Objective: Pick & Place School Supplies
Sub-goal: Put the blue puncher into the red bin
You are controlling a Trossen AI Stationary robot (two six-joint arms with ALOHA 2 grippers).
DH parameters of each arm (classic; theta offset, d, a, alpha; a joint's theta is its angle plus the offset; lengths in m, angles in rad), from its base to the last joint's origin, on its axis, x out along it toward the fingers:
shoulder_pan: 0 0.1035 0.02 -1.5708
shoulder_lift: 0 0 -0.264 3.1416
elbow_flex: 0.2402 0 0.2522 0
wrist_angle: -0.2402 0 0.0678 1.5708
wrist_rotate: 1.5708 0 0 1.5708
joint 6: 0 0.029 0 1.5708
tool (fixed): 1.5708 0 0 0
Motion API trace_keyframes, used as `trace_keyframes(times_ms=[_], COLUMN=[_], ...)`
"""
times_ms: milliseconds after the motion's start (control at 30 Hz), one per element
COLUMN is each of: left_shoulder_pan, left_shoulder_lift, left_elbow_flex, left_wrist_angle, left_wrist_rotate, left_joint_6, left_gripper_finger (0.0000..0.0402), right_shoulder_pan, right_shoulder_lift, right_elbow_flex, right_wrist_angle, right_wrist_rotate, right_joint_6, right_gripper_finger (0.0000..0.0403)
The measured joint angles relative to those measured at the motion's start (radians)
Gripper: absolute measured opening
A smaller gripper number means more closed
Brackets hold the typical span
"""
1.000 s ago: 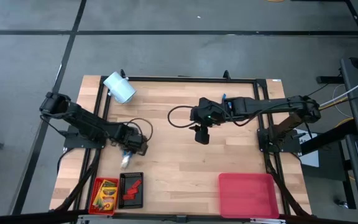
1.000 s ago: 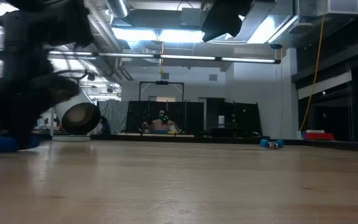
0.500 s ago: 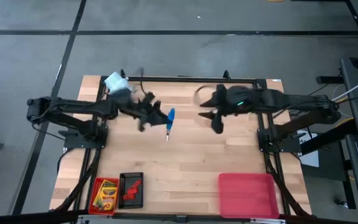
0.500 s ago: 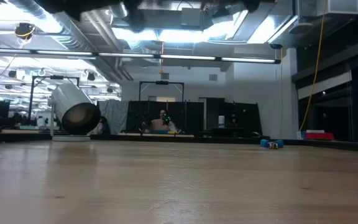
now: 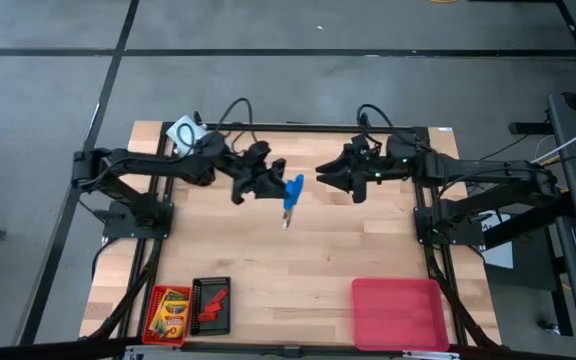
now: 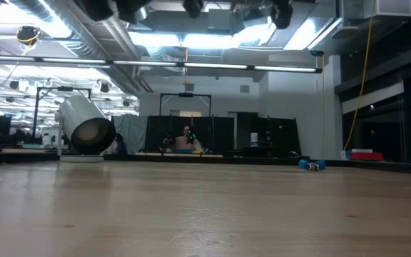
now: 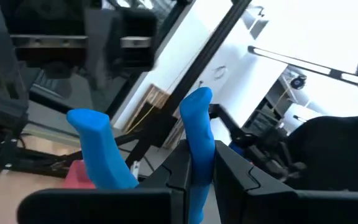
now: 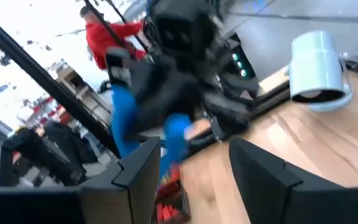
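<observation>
My right gripper takes hold of the plier-like tool by its blue handle point(image 5: 295, 186) next, to put the tool into the large red tray point(image 5: 400, 314).
My left gripper point(image 5: 278, 187) reaches out over the middle of the table, shut on a blue-handled plier-like tool point(image 5: 291, 193) held up in the air. My right gripper point(image 5: 324, 173) is open and points toward the table's left. It faces the tool from a short way off and touches nothing. In the right wrist view the tool point(image 8: 122, 127) shows beyond my open fingers. A second blue tool point(image 6: 311, 165) lies on the far part of the table. A crayon box point(image 5: 168, 312) lies in a small red tray, and red pieces point(image 5: 214, 300) lie in a black tray. My left gripper pinches one blue handle point(image 7: 197, 146) of the tool between its two fingers point(image 7: 178, 169). The other handle point(image 7: 98, 146) stands free beside them. The fingers come about level from the table's left. The tool is lifted clear, its metal tip point(image 5: 286, 220) toward the near edge.
A pale blue-white cylinder point(image 5: 184, 134) lies at the far left corner, partly under my left arm. A large red tray point(image 5: 398, 312) sits at the near right. The small red tray point(image 5: 153, 300) and the black tray point(image 5: 198, 318) sit at the near left.
My left gripper has risen from the near left of the table and swung toward the far edge and the centre, carrying the blue tool lifted clear. My right gripper has moved toward the far edge and tipped from pointing down to facing the table's left.
</observation>
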Motion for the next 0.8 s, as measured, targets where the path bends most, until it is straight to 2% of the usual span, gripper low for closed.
trace_keyframes(times_ms=[133, 333, 800], left_shoulder_pan=[-0.002, -0.002, 0.034], left_shoulder_lift=[0.094, 0.175, 0.176], left_elbow_flex=[0.076, 0.144, 0.147], left_wrist_angle=[-0.016, -0.011, 0.0], left_wrist_rotate=[-0.007, 0.005, -0.043], left_joint_6=[0.02, 0.023, 0.045], left_gripper_finger=[0.0034, 0.0034, 0.0034], right_shoulder_pan=[0.001, 0.001, 0.001], right_shoulder_lift=[0.013, 0.015, 0.015], right_elbow_flex=[-0.001, -0.001, -0.001], right_wrist_angle=[0.055, 0.031, -0.014], right_wrist_rotate=[0.016, 0.038, 0.065], right_joint_6=[0.016, 0.02, 0.015], right_gripper_finger=[0.0208, 0.0215, 0.0215])
